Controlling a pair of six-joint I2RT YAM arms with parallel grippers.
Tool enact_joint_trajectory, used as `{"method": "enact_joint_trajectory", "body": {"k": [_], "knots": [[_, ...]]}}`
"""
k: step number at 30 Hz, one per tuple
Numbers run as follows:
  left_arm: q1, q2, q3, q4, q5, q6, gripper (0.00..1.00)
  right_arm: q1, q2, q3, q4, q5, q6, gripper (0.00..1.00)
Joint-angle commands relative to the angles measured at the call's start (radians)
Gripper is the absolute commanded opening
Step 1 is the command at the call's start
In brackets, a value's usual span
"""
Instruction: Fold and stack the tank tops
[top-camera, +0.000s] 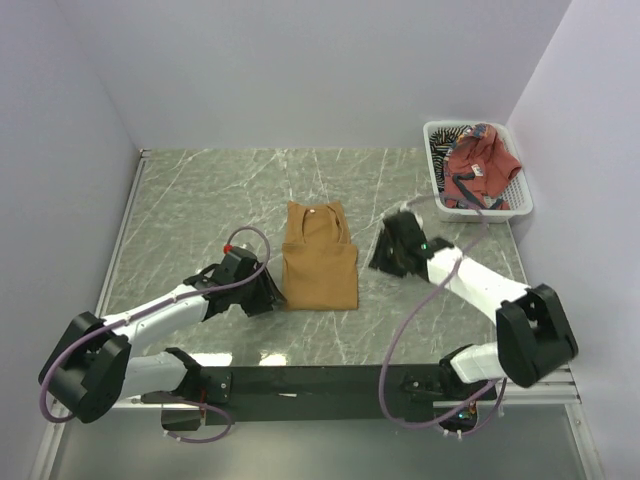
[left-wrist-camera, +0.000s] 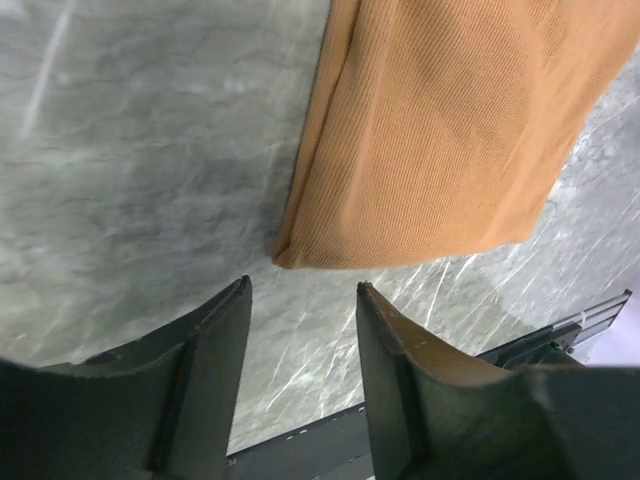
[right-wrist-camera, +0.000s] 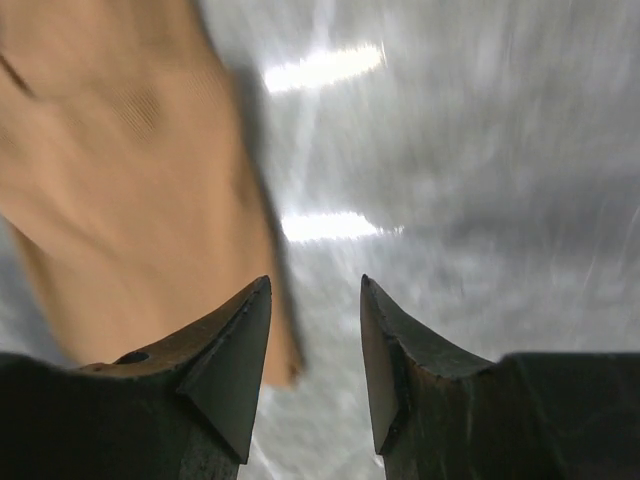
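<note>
The left gripper grabs the mustard-tan tank top's near corner beside it next, to fold the top's near end over toward the strap end.
A mustard-tan tank top (top-camera: 319, 260) lies folded into a narrow rectangle at the table's middle. My left gripper (top-camera: 268, 296) hovers just off its lower left corner, open with bare marble between the fingers; that corner of the tan tank top (left-wrist-camera: 440, 150) shows right above them in the left wrist view. My right gripper (top-camera: 385, 250) is off the top's right edge, blurred and open with nothing in it; the tan cloth (right-wrist-camera: 120, 190) fills the left of the right wrist view. The brick-red tank top (top-camera: 480, 165) lies crumpled in the basket over the striped tank top (top-camera: 452, 137).
A white mesh basket (top-camera: 520, 205) stands at the back right against the wall. White walls close in the marble table (top-camera: 200, 200) at back and sides. A black rail (top-camera: 320, 382) carrying both arm bases runs along the near edge.
</note>
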Motion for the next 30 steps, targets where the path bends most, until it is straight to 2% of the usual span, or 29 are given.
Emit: {"method": "enact_joint_trajectory", "body": {"k": [1, 6, 12, 20, 26, 30], "knots": [[-0.017, 0.023, -0.018, 0.057, 0.013, -0.041, 0.53, 0.049, -0.095, -0.138, 0.063, -0.086, 0.086, 0.48], [-0.021, 0.046, -0.046, 0.071, -0.015, -0.090, 0.54, 0.143, -0.170, -0.281, 0.126, -0.131, 0.198, 0.47], [-0.021, 0.092, -0.057, 0.103, -0.033, -0.105, 0.52, 0.160, -0.167, -0.382, 0.218, -0.146, 0.275, 0.45], [-0.025, 0.140, -0.070, 0.094, -0.068, -0.116, 0.44, 0.177, -0.109, -0.402, 0.308, -0.148, 0.309, 0.43], [-0.039, 0.167, -0.070, 0.094, -0.084, -0.113, 0.36, 0.195, -0.063, -0.421, 0.361, -0.154, 0.326, 0.43], [-0.050, 0.187, -0.052, 0.097, -0.090, -0.102, 0.22, 0.212, -0.032, -0.424, 0.379, -0.145, 0.330, 0.40]]}}
